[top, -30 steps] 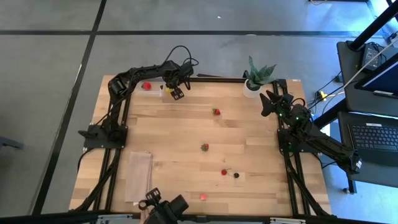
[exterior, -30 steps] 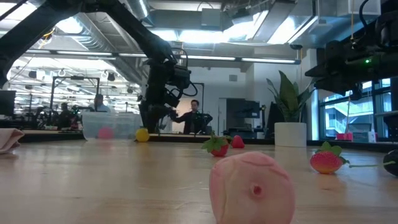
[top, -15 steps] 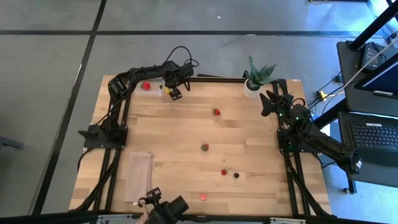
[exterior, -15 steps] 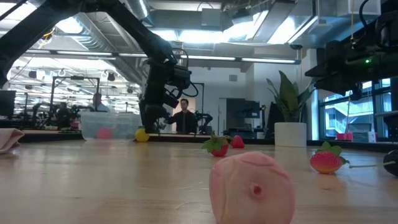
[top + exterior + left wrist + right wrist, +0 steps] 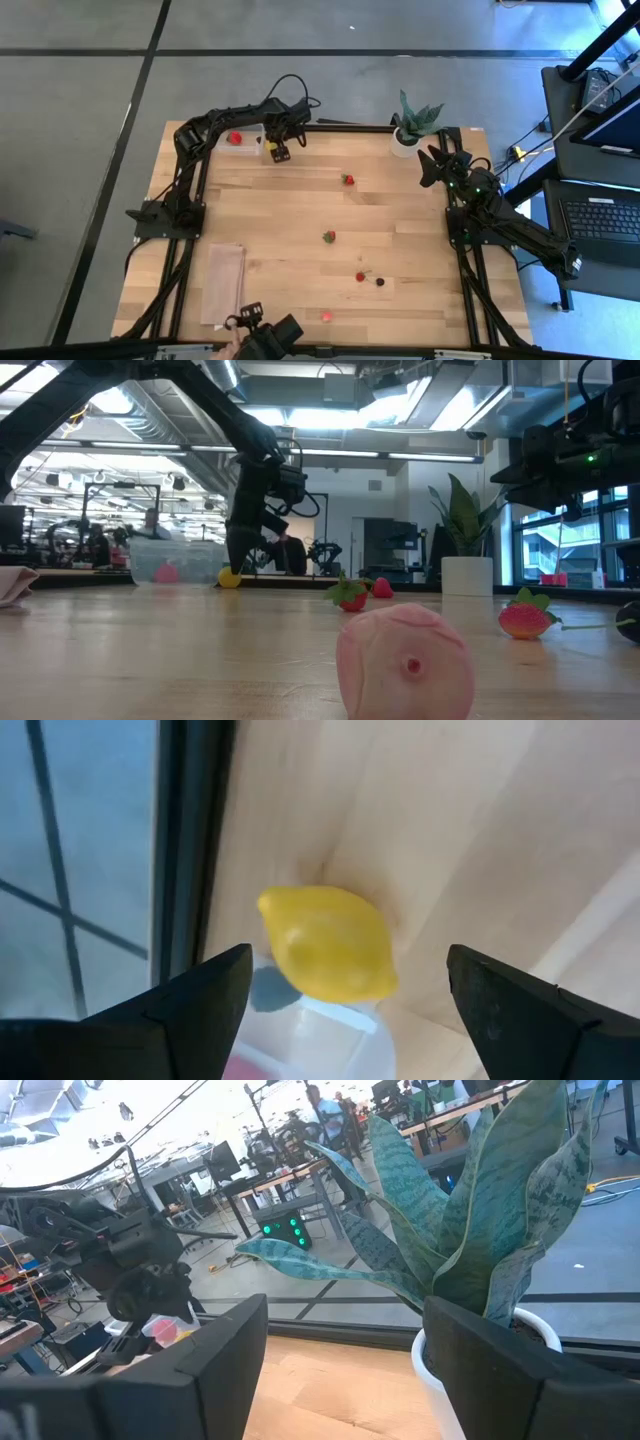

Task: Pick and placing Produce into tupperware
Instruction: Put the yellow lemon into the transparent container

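Observation:
The left gripper's fingers are above the yellow lemon beside the clear tupperware, so they would miss the lemon if they closed now. The robot should first lower them.
The clear tupperware (image 5: 243, 138) stands at the table's far left with one red strawberry (image 5: 235, 138) inside; it also shows in the low view (image 5: 175, 560). A yellow lemon-like piece (image 5: 325, 942) lies on the table beside the tupperware's corner (image 5: 335, 1025). My left gripper (image 5: 280, 151) is open above the lemon, one finger on either side of it, apart from it. My right gripper (image 5: 432, 166) is open and empty at the far right by the potted plant. More strawberries (image 5: 347, 180) (image 5: 329, 237) (image 5: 360, 276) and a dark berry (image 5: 380, 282) lie on the table.
A spiky green plant in a white pot (image 5: 412, 124) stands at the far right edge. A tan cloth (image 5: 224, 283) lies at the near left. A pinkish piece (image 5: 326, 316) lies close to the low camera at the near edge. A black rail (image 5: 190, 840) runs along the far edge behind the lemon.
My left gripper has shifted a little toward the table's left, closer over the yellow piece, staying open. A person in the room behind has moved slightly left in the low view.

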